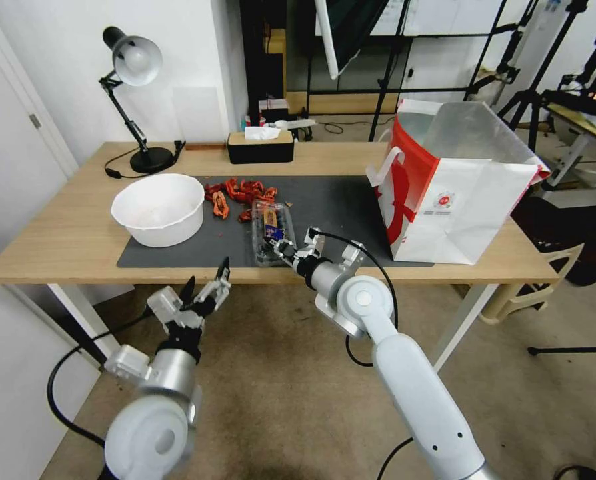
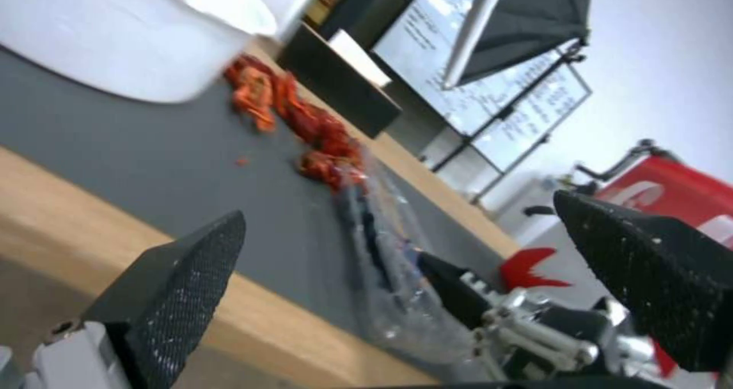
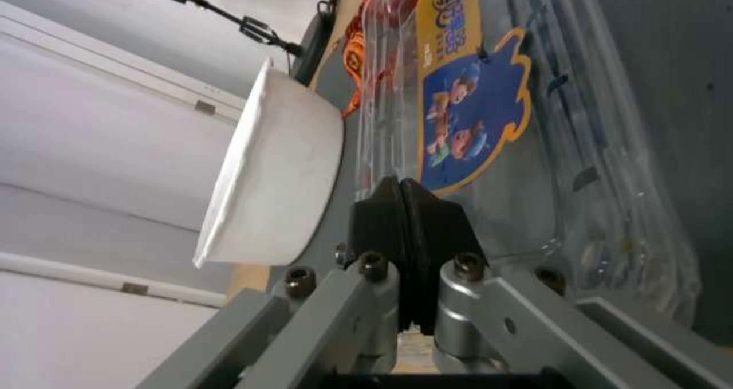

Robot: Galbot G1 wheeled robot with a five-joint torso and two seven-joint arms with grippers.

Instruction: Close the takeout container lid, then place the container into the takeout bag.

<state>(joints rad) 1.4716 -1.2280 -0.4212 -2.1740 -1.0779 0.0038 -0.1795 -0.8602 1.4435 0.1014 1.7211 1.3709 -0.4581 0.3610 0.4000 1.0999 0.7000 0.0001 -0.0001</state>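
Note:
The container's broad body [image 1: 271, 231] offers no narrow place to grip. My left gripper should therefore grab the container by its thin clear plastic rim [image 1: 257, 251] next.
The takeout container [image 1: 271, 233] is a small clear clamshell with dark berries, lying on the grey mat [image 1: 338, 200] near the table's front edge. Its lid [image 3: 466, 108], with a blue and yellow label, lies over the base. My right gripper [image 1: 283, 248] is at the container's near end, its fingertips [image 3: 400, 185] pressed together on the lid's rim. In front of the table edge, left of the container, my left gripper [image 1: 205, 283] hangs open and holds nothing [image 2: 398, 210]. The takeout bag [image 1: 458, 200], white and red, stands open on the table's right side.
A white bowl [image 1: 158, 207] sits on the mat left of the container, with red crayfish shells [image 1: 238, 193] behind it. A black tissue box [image 1: 260, 147] and a desk lamp [image 1: 135, 80] stand at the back. Bare mat lies between container and bag.

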